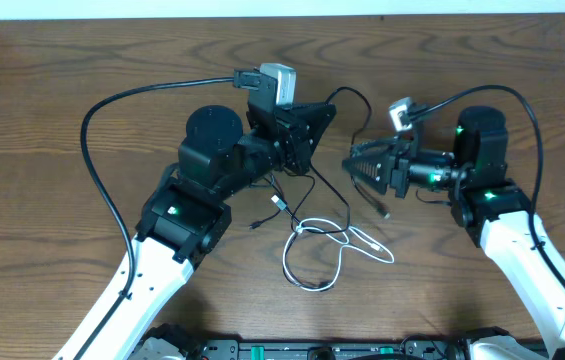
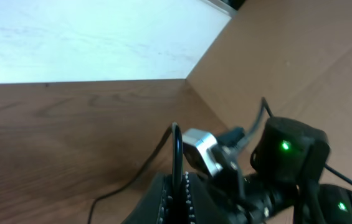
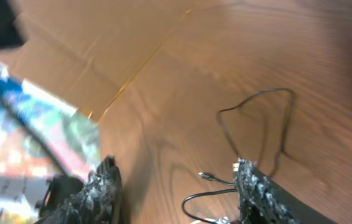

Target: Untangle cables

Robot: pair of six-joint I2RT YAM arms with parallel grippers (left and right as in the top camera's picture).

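I need to use my right gripper to grab the black cable [image 1: 314, 180] by its thin loop beside my left gripper. Then I can pull the cable out of the tangle.
The black cable [image 1: 314, 180] runs in thin loops across the middle of the table, and one small plug end [image 1: 280, 203] lies on the wood. My left gripper [image 1: 297, 150] is shut on the black cable; in the left wrist view the cord [image 2: 177, 149] rises straight up from between the closed pads, at my left gripper [image 2: 177, 182]. The white cable [image 1: 312, 250] lies in loose loops on the table below both grippers. My right gripper [image 1: 354, 163] points left and stands open; in the right wrist view, at my right gripper [image 3: 176, 183], the black cable [image 3: 256, 118] lies on the wood beyond the fingers [image 3: 104, 193].
Thick black wires [image 1: 97, 150] arc over the table from each arm's camera. A white wall [image 2: 88, 37] and a brown panel [image 2: 300, 56] border the table at the back. The right arm's joint with a green light [image 2: 285, 147] is close to my right gripper.
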